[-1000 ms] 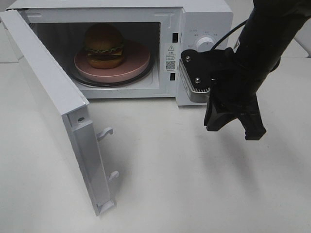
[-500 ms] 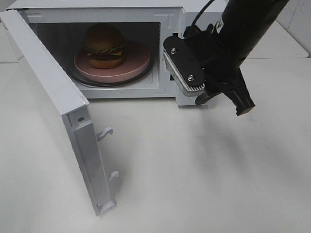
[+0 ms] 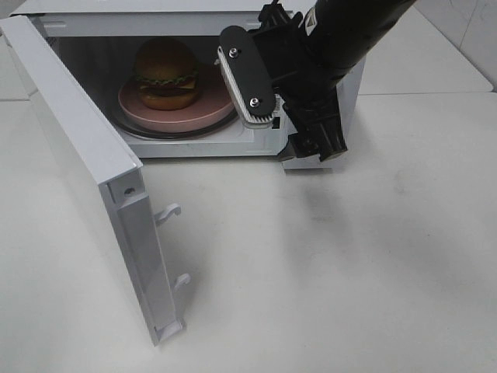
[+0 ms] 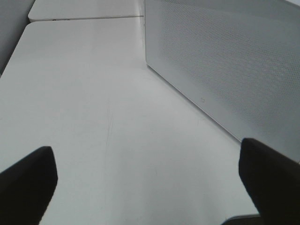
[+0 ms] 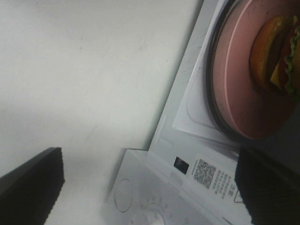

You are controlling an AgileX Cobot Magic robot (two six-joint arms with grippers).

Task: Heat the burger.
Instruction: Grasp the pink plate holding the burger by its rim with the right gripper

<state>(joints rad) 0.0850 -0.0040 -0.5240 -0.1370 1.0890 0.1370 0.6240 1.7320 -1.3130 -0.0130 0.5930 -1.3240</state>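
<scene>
The robot's right gripper will next grab the pink plate by its rim (image 3: 219, 116), and that will bring the burger (image 3: 165, 74) out of the open microwave.
The burger (image 3: 165, 74) sits on a pink plate (image 3: 213, 109) inside the open microwave (image 3: 155, 8), on the left half of the plate. The right wrist view shows the burger (image 5: 276, 56) on the plate (image 5: 239, 93) from the side. My right gripper (image 3: 314, 148) hangs in front of the microwave's control panel, at the right edge of the cavity. This right gripper (image 5: 150, 185) is open, with nothing between its fingers. My left gripper (image 4: 150, 180) is open and empty over the bare table, beside the door's perforated outer face (image 4: 225, 61). It is outside the high view.
The microwave door (image 3: 78, 148) stands swung out toward the front left, its latch hooks (image 3: 167, 211) pointing right. A glass turntable (image 3: 132, 128) lies under the plate. The control knob (image 5: 152, 213) shows only in the right wrist view. White table (image 3: 349, 272) spreads in front.
My right arm has swung up and to the left, from the table right of the microwave to its control panel. Its jaws have stayed wide apart.
</scene>
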